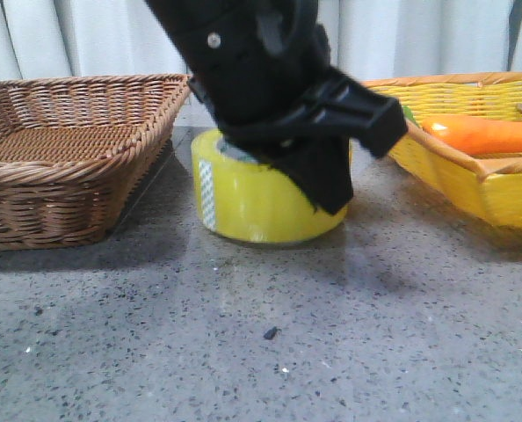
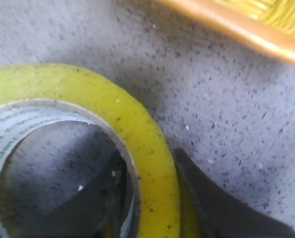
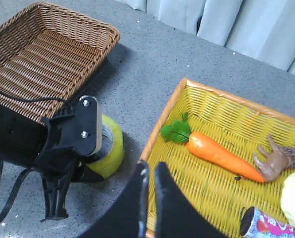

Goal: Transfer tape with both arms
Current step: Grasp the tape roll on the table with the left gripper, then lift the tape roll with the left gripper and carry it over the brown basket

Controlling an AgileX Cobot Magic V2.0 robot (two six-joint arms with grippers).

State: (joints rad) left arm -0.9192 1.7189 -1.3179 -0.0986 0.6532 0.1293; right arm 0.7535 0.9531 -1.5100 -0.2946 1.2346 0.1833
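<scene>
The yellow tape (image 1: 252, 207) sits on the tabletop, short of the brown wicker basket's rim (image 1: 160, 119), so my left gripper should move the tape about 2 cm up and about 17 cm across, over the basket, before releasing it.
The tape (image 1: 261, 207), a wide yellow roll, lies flat on the grey speckled table in the middle of the front view. My left gripper (image 1: 307, 180) comes down on it from above. In the left wrist view one finger (image 2: 95, 198) is inside the white core and the other (image 2: 222, 208) is against the outside, so the gripper (image 2: 150, 171) is shut on the wall of the tape (image 2: 147, 144). The roll rests on the table. My right gripper (image 3: 151, 171) is shut and empty, above the near rim of the yellow basket, apart from the tape (image 3: 113, 146).
A brown wicker basket (image 1: 59, 149) stands left of the tape. A yellow basket (image 1: 472, 180) at the right holds an orange carrot toy (image 1: 481, 134). In the right wrist view it also holds a brown toy (image 3: 276, 158) and a can (image 3: 266, 223).
</scene>
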